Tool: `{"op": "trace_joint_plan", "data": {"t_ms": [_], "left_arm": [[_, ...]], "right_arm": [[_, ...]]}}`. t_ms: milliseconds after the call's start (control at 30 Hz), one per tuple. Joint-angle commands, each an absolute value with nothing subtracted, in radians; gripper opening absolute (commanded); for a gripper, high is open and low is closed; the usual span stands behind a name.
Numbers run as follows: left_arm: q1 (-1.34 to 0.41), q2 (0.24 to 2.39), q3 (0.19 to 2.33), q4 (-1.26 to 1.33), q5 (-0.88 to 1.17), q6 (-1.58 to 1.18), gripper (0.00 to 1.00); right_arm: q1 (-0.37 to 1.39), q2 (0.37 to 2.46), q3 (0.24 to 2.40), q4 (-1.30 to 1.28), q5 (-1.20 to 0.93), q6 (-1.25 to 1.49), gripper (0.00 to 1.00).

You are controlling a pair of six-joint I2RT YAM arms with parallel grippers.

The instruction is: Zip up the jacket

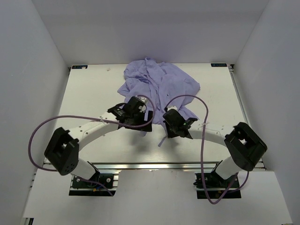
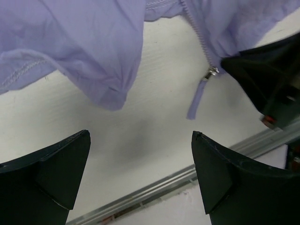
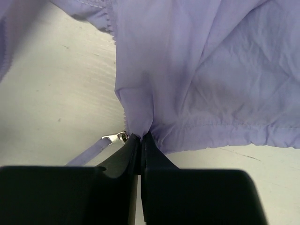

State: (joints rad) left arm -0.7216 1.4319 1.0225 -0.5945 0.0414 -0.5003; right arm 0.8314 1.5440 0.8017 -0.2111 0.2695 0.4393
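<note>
My left gripper should next grab the jacket's hanging fold at its bottom corner (image 2: pixel 114 96), so the jacket's zipper edge stays free to go into the slider (image 2: pixel 213 71).
The lavender jacket (image 1: pixel 159 82) lies crumpled at the middle back of the table. My right gripper (image 3: pixel 140 137) is shut on the jacket's bottom hem (image 3: pixel 154 112), right beside the silver zipper slider (image 3: pixel 117 137) and its lavender pull strap (image 3: pixel 89 152). In the left wrist view the slider (image 2: pixel 213 71) hangs at the foot of the zipper teeth (image 2: pixel 199 35), with the strap (image 2: pixel 197 99) lying on the table. My left gripper (image 2: pixel 140 154) is wide open above bare table, below a hanging fold of the jacket (image 2: pixel 93 61), holding nothing.
The white table (image 1: pixel 93 89) is walled by white panels on three sides. A metal rail (image 1: pixel 154 165) runs along the near edge. Purple cables (image 1: pixel 35 136) loop from both arms. The right gripper's black body (image 2: pixel 267 79) sits close on the left gripper's right.
</note>
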Motion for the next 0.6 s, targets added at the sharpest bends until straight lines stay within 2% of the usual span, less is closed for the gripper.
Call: {"op": "trace_joint_plan", "data": {"t_ms": [0,167,267,333,367,400,467,500,533,567], "left_arm": [[-0.745,1.503,1.083,-0.606,-0.041,-0.440,0.98],[-0.765,1.678,1.187,-0.696,-0.144,-0.423,0.98],[-0.767,1.736,1.215,-0.701,-0.150,-0.414,0.92],[-0.767,1.761,1.227,-0.706,-0.143,-0.414,0.79],[-0.769,1.785,1.232,-0.707,-0.138,-0.414,0.67],[-0.767,1.795,1.232,-0.707,-0.137,-0.414,0.60],[-0.767,1.818,1.238,-0.721,-0.140,-0.420,0.52],[-0.769,1.822,1.238,-0.722,-0.140,-0.422,0.46],[-0.767,1.825,1.238,-0.723,-0.140,-0.425,0.36],[-0.767,1.828,1.238,-0.721,-0.134,-0.428,0.32]], "right_arm": [[0.813,1.486,0.788,-0.206,0.224,0.460,0.00],[0.779,1.437,0.766,-0.192,0.141,0.454,0.00],[0.764,1.410,0.758,-0.193,0.118,0.448,0.00],[0.747,1.398,0.753,-0.195,0.094,0.449,0.00],[0.742,1.394,0.753,-0.196,0.075,0.451,0.00],[0.738,1.391,0.749,-0.196,0.068,0.451,0.00],[0.733,1.384,0.744,-0.193,0.057,0.448,0.00],[0.730,1.382,0.738,-0.193,0.057,0.446,0.00],[0.726,1.381,0.735,-0.192,0.054,0.443,0.00],[0.724,1.382,0.732,-0.192,0.051,0.443,0.00]]}}
